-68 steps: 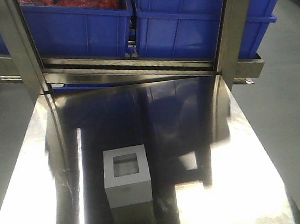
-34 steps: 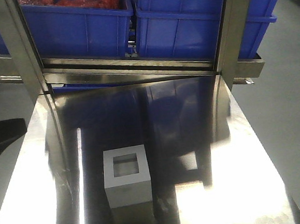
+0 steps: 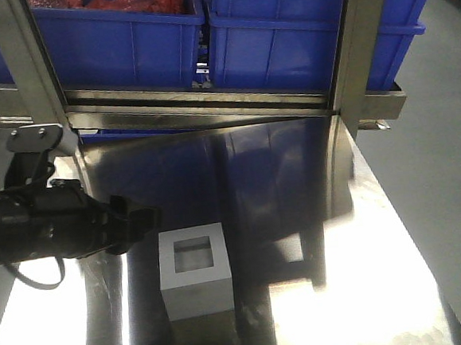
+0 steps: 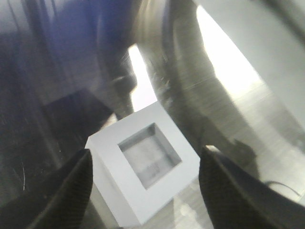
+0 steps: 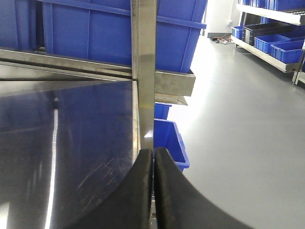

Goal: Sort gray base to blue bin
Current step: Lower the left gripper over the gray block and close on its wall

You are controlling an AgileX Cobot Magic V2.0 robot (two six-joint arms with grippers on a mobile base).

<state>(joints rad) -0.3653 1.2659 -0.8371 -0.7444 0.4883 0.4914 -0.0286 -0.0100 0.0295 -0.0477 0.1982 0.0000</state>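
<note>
My left gripper will next grip the gray base's side point(image 3: 190, 233) bordering its square hollow point(image 3: 193, 255), so it can sort the gray base into the blue bin.
The gray base point(image 3: 194, 272) stands on the shiny steel table point(image 3: 359, 290), its square recess facing up. My left gripper point(image 3: 141, 222) reaches in from the left, just left of the base and a little above it. In the left wrist view the left gripper point(image 4: 146, 152) is open, and the gray base point(image 4: 143, 164) lies below, between the two black fingers point(image 4: 62, 191), not touched. My right gripper point(image 5: 153, 153) is shut and empty at the table's right edge. A blue bin point(image 5: 170, 140) stands on the floor beside that edge, partly hidden.
Ribbed blue crates point(image 3: 125, 49) point(image 3: 284, 44) sit on a shelf behind the table; the left one holds red material point(image 3: 105, 2). Steel uprights point(image 3: 24, 85) point(image 3: 365, 58) frame the shelf. A steel post point(image 5: 143, 71) stands just ahead of the right gripper. More shelves point(image 5: 281, 47) stand far right.
My left arm has come into the front view from the left and now reaches up to the gray base. The base has not moved.
</note>
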